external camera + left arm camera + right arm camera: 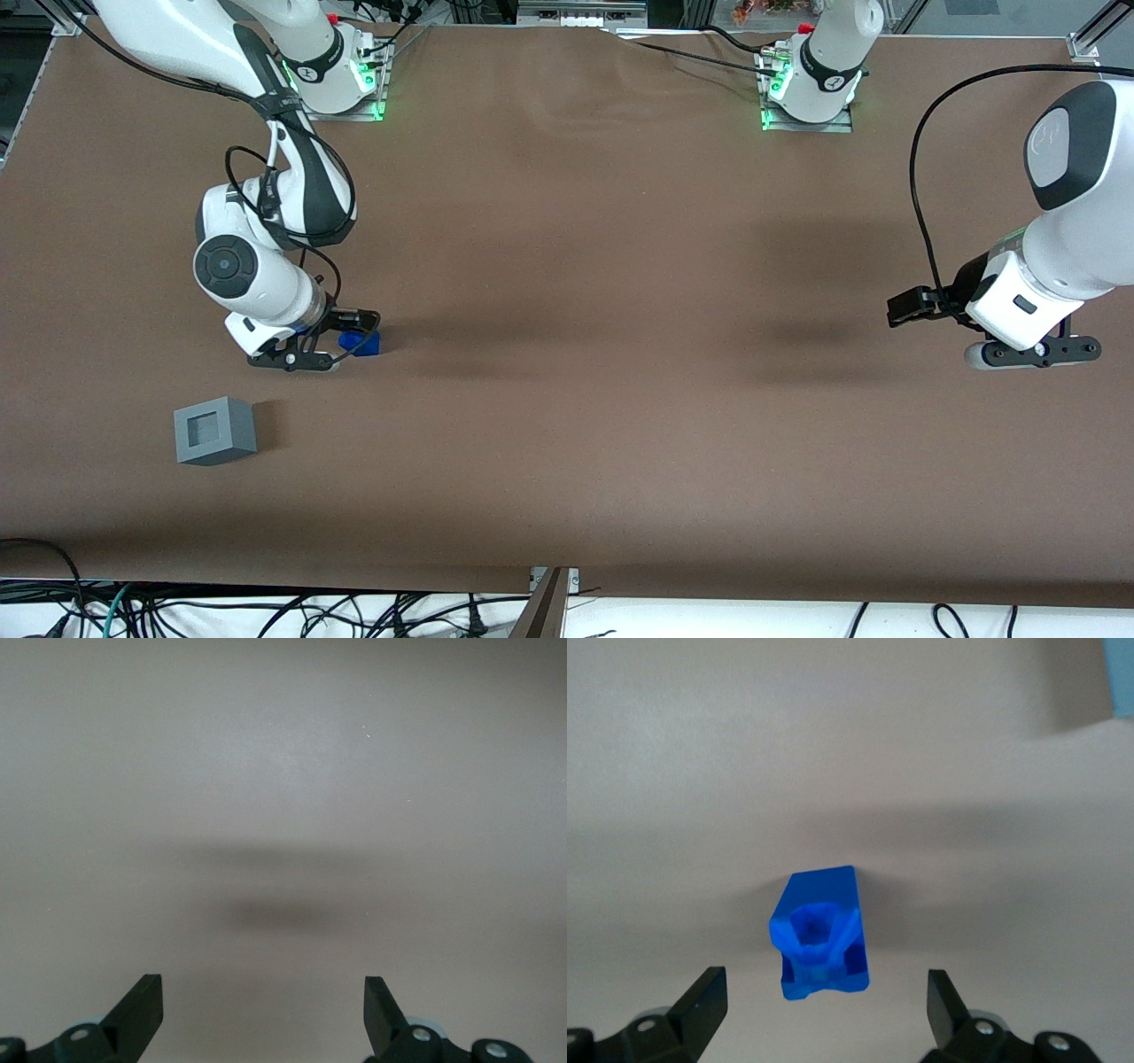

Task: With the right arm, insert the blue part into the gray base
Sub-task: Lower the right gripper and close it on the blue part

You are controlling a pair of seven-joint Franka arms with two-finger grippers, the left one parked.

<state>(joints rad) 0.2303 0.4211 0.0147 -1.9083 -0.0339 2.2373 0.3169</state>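
My right gripper grabs the blue part by its knobbly end (818,952) next, to insert the part into the gray base.
The blue part (361,342) lies on the brown table, its knobbly end turned toward the wrist camera (822,933). My right gripper (341,335) hovers low right at it, open, with the fingers wide apart; the part sits just ahead of the fingertips (706,994), between their lines, untouched. The gray base (215,431) stands upright on the table nearer the front camera than the gripper, its square recess facing up and empty. A pale gray-blue corner of it shows in the right wrist view (1118,678).
The right arm (266,177) reaches down from its mount (341,66) at the table's back edge. The table's front edge (549,585) has cables hanging below it.
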